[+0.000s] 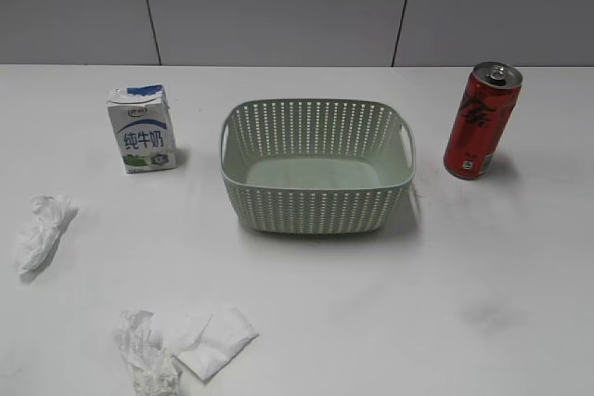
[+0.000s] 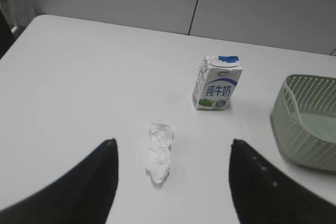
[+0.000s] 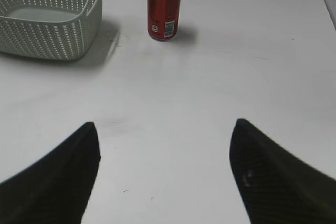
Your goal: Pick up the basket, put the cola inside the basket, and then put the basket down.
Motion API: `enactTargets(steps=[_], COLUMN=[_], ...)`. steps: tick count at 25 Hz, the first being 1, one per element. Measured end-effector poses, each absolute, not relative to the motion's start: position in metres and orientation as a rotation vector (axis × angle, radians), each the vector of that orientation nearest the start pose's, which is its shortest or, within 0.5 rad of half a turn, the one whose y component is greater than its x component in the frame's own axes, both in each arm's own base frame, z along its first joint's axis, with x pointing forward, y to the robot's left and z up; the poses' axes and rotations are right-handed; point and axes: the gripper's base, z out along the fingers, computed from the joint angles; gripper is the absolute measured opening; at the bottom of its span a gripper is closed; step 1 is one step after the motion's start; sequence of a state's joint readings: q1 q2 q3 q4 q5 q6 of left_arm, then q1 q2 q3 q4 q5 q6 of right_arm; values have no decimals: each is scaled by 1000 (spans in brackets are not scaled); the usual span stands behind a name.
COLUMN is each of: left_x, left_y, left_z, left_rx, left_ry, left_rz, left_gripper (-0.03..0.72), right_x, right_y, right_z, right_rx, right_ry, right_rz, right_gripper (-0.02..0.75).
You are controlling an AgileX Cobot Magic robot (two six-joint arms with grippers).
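Note:
My left gripper should next pinch the basket by its thin end (image 1: 224,149) facing the milk carton, because the broad basket body (image 1: 318,208) is too wide for my fingers.
The pale green basket (image 1: 317,166) stands empty in the middle of the white table; it also shows in the left wrist view (image 2: 307,124) and the right wrist view (image 3: 50,17). The red cola can (image 1: 481,121) stands upright to the basket's right, apart from it, and shows in the right wrist view (image 3: 164,6). My left gripper (image 2: 173,142) is open and empty above the table, well short of the basket. My right gripper (image 3: 165,125) is open and empty, well back from the can. Neither gripper shows in the exterior view.
A white-and-blue milk carton (image 1: 142,128) stands left of the basket. Crumpled white tissues lie at the left (image 1: 41,229) and at the front (image 1: 176,345); one lies on the table beyond the left jaws' tips (image 2: 159,150). A grey wall runs behind the table.

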State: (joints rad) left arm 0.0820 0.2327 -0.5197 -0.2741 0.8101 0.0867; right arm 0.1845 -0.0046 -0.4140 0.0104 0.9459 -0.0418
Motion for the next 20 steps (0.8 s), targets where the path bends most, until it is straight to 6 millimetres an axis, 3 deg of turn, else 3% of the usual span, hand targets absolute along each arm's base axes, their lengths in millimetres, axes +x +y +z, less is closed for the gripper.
enactTargets(steps=[13, 16, 20], left_x=[177, 211, 255], left_y=[-12, -22, -51], left_z=[316, 323, 327], left_rx=[-16, 53, 200], left_ry=[2305, 2363, 2422], left_rz=[-312, -350, -415], left_gripper=[512, 519, 520], right_x=[8, 8, 8], right_y=[2, 2, 2], right_z=[262, 262, 262], right_rx=[-226, -226, -226], right_ry=[2000, 2000, 2000], right_rz=[103, 103, 103], right_gripper=[586, 586, 586])
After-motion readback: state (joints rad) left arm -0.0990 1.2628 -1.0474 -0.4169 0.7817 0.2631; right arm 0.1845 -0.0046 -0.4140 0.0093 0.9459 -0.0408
